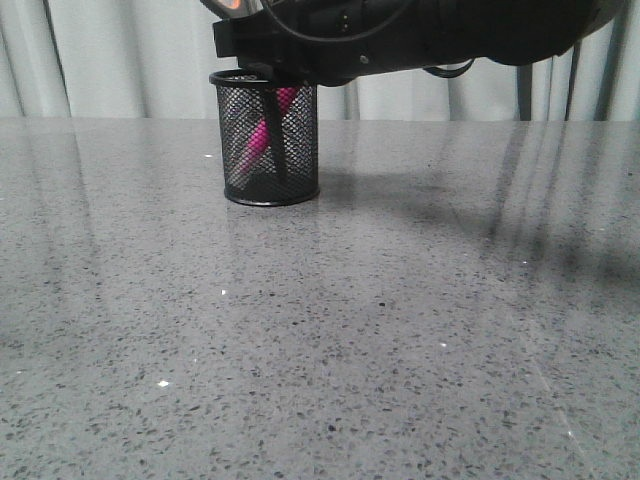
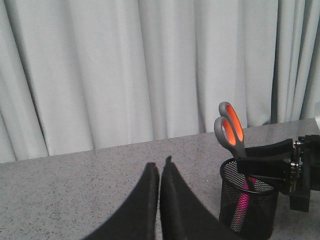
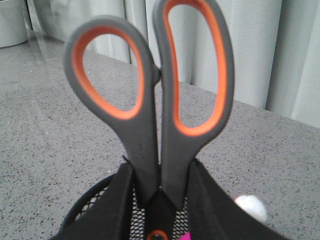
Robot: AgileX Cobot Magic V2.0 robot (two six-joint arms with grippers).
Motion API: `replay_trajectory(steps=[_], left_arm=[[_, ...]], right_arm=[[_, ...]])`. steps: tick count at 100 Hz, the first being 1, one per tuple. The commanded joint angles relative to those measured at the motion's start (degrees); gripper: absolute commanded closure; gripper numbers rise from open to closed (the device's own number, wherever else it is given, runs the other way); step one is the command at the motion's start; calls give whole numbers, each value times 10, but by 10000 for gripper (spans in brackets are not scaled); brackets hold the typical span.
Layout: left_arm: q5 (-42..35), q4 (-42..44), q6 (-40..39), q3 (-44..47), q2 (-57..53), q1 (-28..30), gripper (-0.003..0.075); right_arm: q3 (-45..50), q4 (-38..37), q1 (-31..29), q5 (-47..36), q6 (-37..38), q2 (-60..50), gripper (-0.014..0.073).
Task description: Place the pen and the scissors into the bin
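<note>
My right gripper should open now, because the blades of the scissors are deep in the mesh bin (image 1: 270, 140), well below the bin's rim.
The bin (image 1: 300, 150) stands on the grey table at the far left of centre. The pen (image 1: 262, 140) leans inside it; its whitish cap (image 3: 252, 207) shows at the rim. My right gripper (image 1: 262, 68) hangs just above the bin's rim, shut on the scissors (image 3: 150, 125) below the finger loops. The scissors stand upright, loops up, blades (image 1: 277, 140) down inside the bin. My left gripper (image 2: 159, 167) is shut and empty, high over the table and apart from the bin (image 2: 260, 215). It does not show in the front view.
The grey speckled table (image 1: 350, 330) stretches forward from the bin to the near edge. A pale curtain (image 1: 130, 60) hangs behind the table's far edge. My right arm (image 1: 450, 35) reaches across the top of the front view from the right.
</note>
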Motion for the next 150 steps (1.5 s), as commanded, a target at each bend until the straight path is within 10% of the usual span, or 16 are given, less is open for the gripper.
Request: replay_trajectory(steps=[1,70,116,142,150], left_arm=[[-15,-14,-4,-17,0,0,742],[-15,-14,-4,-17,0,0,742],[-15,-14,-4,-17,0,0,742],[-19,-7,-4,-17,0,0,742],[-19,-6,-4,-17,0,0,742]], right_arm=[[-16,-2,0,-47,-5,-27,662],[-16,-2,0,-109,-5,-27,261],[-16,-1,-2,-181,-5,-68,276],[-10,-1,-40,-109,-6,-160,664],[2,0,-54,-82,-6,-202,660]])
